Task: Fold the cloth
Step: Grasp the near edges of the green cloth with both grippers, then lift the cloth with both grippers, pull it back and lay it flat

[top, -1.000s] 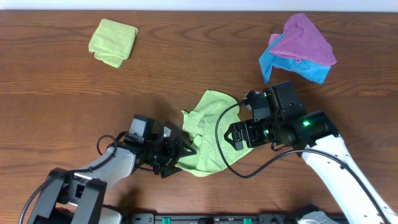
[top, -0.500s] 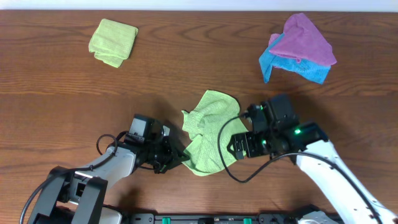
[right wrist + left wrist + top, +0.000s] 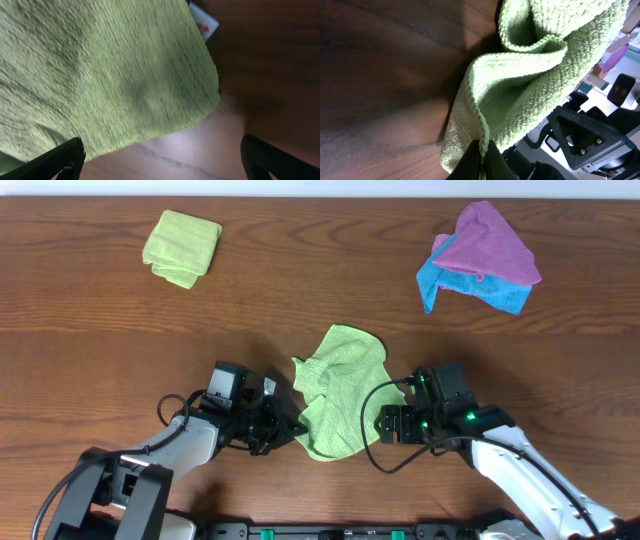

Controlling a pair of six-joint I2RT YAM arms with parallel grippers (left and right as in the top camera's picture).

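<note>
I will next grab the cloth with my right gripper by its corner near the white tag point(image 3: 204, 22), opposite my left gripper's corner, to spread and fold it.
The cloth point(image 3: 340, 390), lime-green and crumpled, lies at the table's near middle. My left gripper point(image 3: 290, 430) is at its near left corner. In the left wrist view that gripper point(image 3: 482, 156) is shut on the cloth's point(image 3: 530, 95) hemmed edge, which rises in folds beyond the fingers. My right gripper point(image 3: 386, 423) is low at the cloth's right edge. In the right wrist view it point(image 3: 162, 157) stands open over bare wood. The cloth's point(image 3: 100, 70) edge lies just ahead of the fingers, with its white tag point(image 3: 204, 22) at the right edge.
A folded lime-green cloth point(image 3: 182, 246) lies at the back left. A purple cloth point(image 3: 487, 242) sits on a blue cloth point(image 3: 480, 288) at the back right. Brown wooden table point(image 3: 100, 360) surrounds the cloth.
My left gripper has shut on the cloth's near left edge. My right gripper has come nearer and lower along the right edge, staying open. The cloth has kept much the same shape.
</note>
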